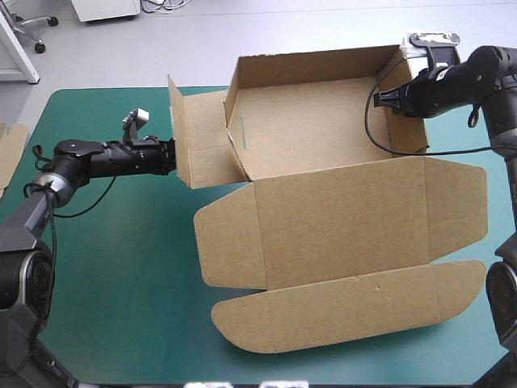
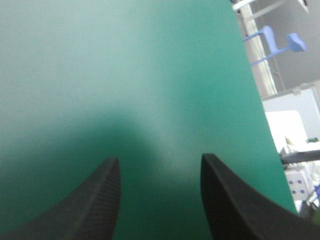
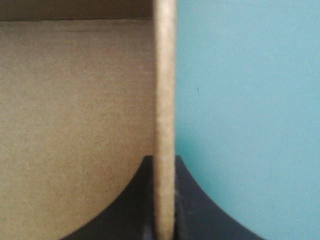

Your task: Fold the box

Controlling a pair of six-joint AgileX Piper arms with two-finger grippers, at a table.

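Note:
My left gripper grabs its thin raised side flap [image 1: 182, 133] next, since the open tray [image 1: 311, 125] is far wider than my fingers.
The brown box [image 1: 323, 218] lies mid-table as an open tray, its lid and rounded front flap flat toward the near edge. The back and right walls stand up. My right gripper [image 1: 389, 97] is shut on the tray's right wall [image 1: 408, 121]; in the right wrist view the wall's edge [image 3: 165, 90] runs up from between the fingers [image 3: 192, 200], with the box's inside on one side and the cover on the other. My left gripper [image 1: 171, 153] is next to the raised left side flap [image 1: 202, 145]. It stands open [image 2: 160, 157], with only teal-green cover ahead.
More brown board [image 1: 10, 149] shows at the table's left edge. Bare teal-green cover [image 1: 121, 267] stretches in front of the left arm. The box's lid reaches close to the table's near and right edges.

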